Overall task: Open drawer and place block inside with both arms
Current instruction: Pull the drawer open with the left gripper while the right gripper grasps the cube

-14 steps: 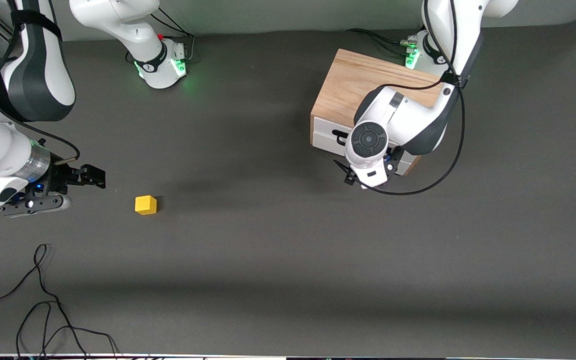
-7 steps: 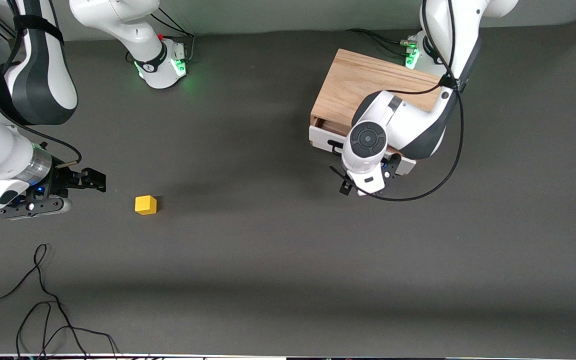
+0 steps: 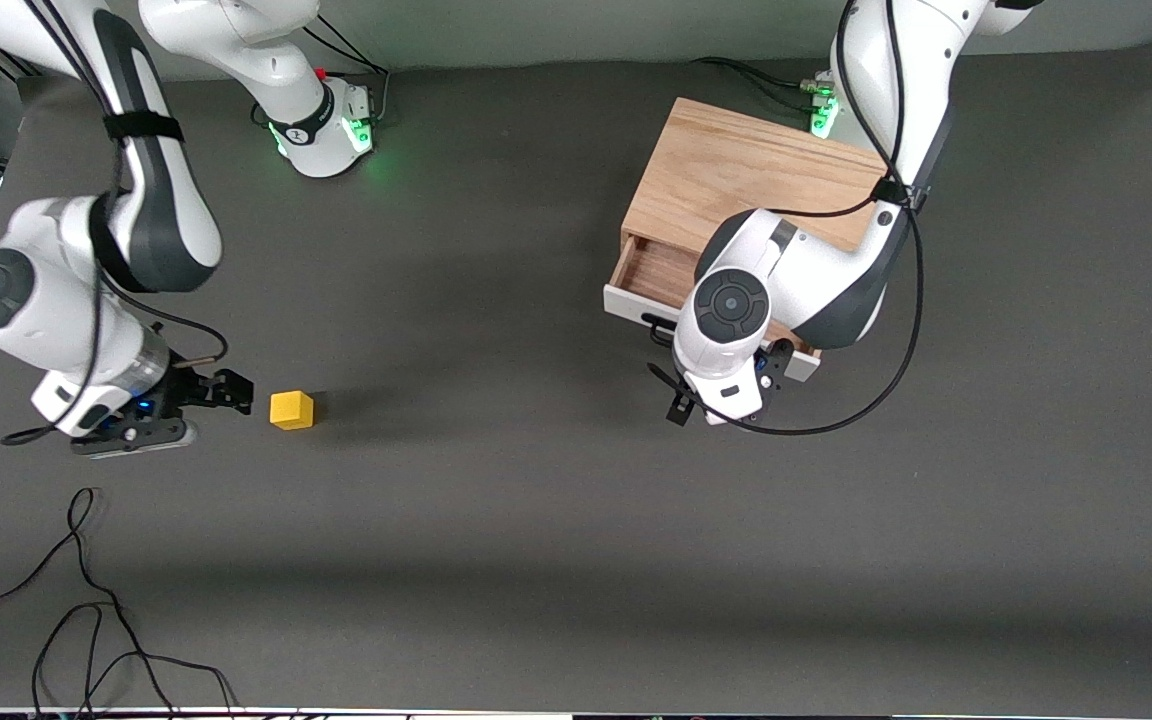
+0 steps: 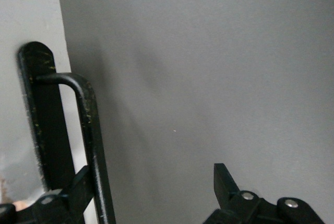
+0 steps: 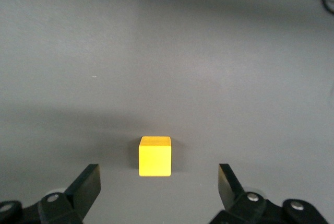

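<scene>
The right gripper picks up the yellow block by its opposite sides next. Then it places the block inside the drawer (image 3: 651, 275).
The light wooden cabinet (image 3: 736, 175) stands at the left arm's end of the table. Its drawer (image 3: 651, 275) is partly pulled out and shows its wood inside. In the left wrist view the left gripper (image 4: 151, 185) is open at the white drawer front (image 4: 31, 36), with one finger (image 4: 78, 187) hooked between that front and the black bar handle (image 4: 91, 145). The arm's wrist hides this gripper in the front view. The yellow block (image 3: 292, 410) lies on the table at the right arm's end. My right gripper (image 3: 231, 392) is open beside it. In the right wrist view the block (image 5: 155, 156) lies just ahead of the gripper (image 5: 159, 182), untouched.
Loose black cables (image 3: 86, 600) lie on the grey table nearer the front camera at the right arm's end. The two green-lit bases (image 3: 321, 130) (image 3: 821, 110) stand along the table's edge. Open table lies between block and cabinet.
The left arm has pulled the drawer out from shut to partly open. The right arm has lowered its open gripper beside the block.
</scene>
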